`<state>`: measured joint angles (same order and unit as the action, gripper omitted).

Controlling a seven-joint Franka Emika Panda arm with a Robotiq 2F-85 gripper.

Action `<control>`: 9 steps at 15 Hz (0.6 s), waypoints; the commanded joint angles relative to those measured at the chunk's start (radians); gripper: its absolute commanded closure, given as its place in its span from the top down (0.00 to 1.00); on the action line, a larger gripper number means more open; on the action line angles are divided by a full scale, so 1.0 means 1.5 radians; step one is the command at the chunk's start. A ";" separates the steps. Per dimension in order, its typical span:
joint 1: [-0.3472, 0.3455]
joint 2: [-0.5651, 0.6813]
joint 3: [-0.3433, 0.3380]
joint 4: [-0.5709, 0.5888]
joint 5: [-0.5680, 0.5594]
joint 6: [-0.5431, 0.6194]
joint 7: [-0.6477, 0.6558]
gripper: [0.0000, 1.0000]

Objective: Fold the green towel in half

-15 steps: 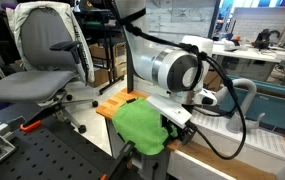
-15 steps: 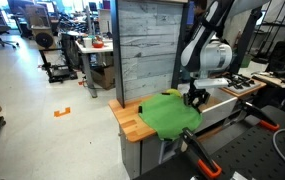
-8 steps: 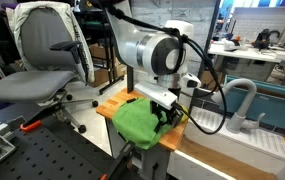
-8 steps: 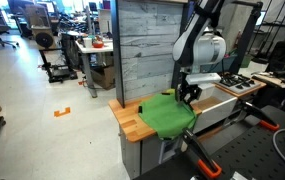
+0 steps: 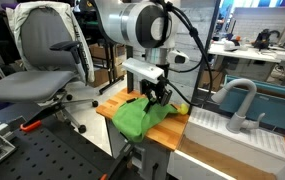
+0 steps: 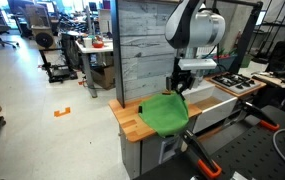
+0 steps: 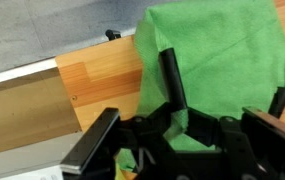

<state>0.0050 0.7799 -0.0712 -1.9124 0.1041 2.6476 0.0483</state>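
The fingers' pinched edge hangs short of the towel's far strip [image 7: 280, 103], so it's too early to let go. My gripper should keep holding the green towel and lower it about 9 cm first, then open once the towel's black strips lie together.
The green towel [image 5: 140, 118] lies on the small wooden tabletop [image 5: 109, 110], with part of it hanging over the front edge. It also shows in an exterior view [image 6: 165, 112] and fills the upper right of the wrist view [image 7: 222, 45]. My gripper [image 5: 160, 97] is over the towel's far side and is shut on a pinch of its edge, which rises in a peak to the fingers. In an exterior view the gripper [image 6: 179, 86] is at the towel's back edge, and the lifted layer lies over the rest. In the wrist view the gripper [image 7: 225, 98] has green cloth bunched between its black fingers [image 7: 172, 80].
A small yellow object [image 5: 179, 108] lies on the table just behind the towel. A grey wooden panel [image 6: 142, 45] stands behind the table. An office chair [image 5: 47, 60] stands off to one side. A white sink unit with a faucet [image 5: 237, 100] adjoins the table.
My gripper has travelled across the table toward the far side and risen, carrying the towel's edge with it, so the towel now lies doubled over and looks narrower.
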 commanded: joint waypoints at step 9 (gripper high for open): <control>0.063 0.024 0.038 0.093 -0.007 -0.083 0.090 0.02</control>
<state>0.0757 0.7750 -0.0221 -1.8580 0.1041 2.5890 0.1361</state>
